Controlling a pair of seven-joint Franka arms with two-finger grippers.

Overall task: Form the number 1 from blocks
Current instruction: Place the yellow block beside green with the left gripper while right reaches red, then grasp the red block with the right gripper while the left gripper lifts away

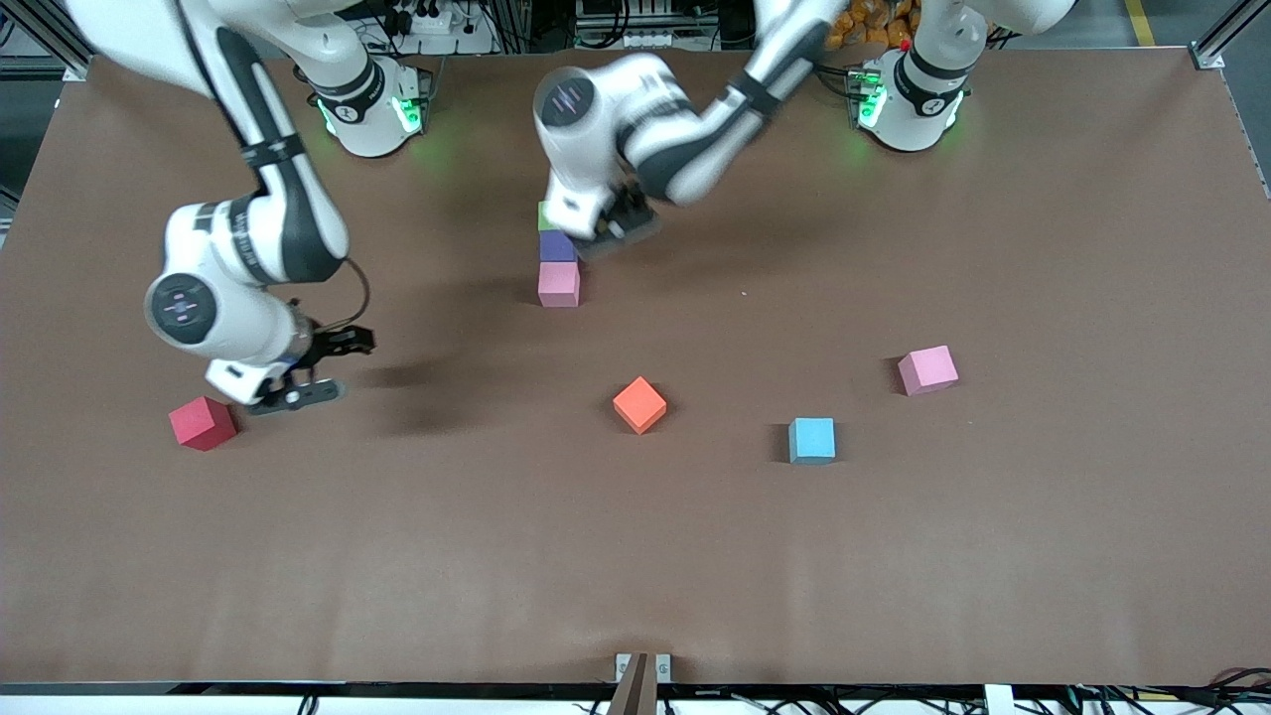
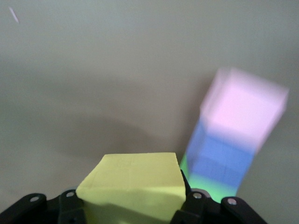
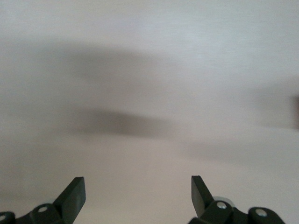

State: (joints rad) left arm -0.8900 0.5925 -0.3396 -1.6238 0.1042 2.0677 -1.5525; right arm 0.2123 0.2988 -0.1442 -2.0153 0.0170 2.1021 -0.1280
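I need to lower the yellow block [image 2: 133, 179] about 11 cm with my left gripper and move it about 10 cm across, to the free spot beyond the green block [image 2: 212, 185] at the end of the row, before releasing it, as it hangs short of there.
Three blocks lie touching in a line near the table's middle: green [image 1: 544, 214], purple [image 1: 557, 246] and pink [image 1: 559, 284], the pink one nearest the front camera. My left gripper [image 1: 621, 221] hangs just beside the green and purple blocks, shut on a yellow block [image 2: 133, 186]. In the left wrist view the line shows close by as pink [image 2: 245, 109], purple [image 2: 219, 156] and green [image 2: 210, 184]. In the front view the hand hides the yellow block. My right gripper [image 1: 333, 367] is open and empty [image 3: 138, 191], low over the table beside a red block [image 1: 203, 422].
Loose blocks lie nearer the front camera: an orange one [image 1: 639, 404], a blue one [image 1: 812, 440] and a second pink one [image 1: 928, 369] toward the left arm's end. The brown table [image 1: 894, 556] stretches wide around them.
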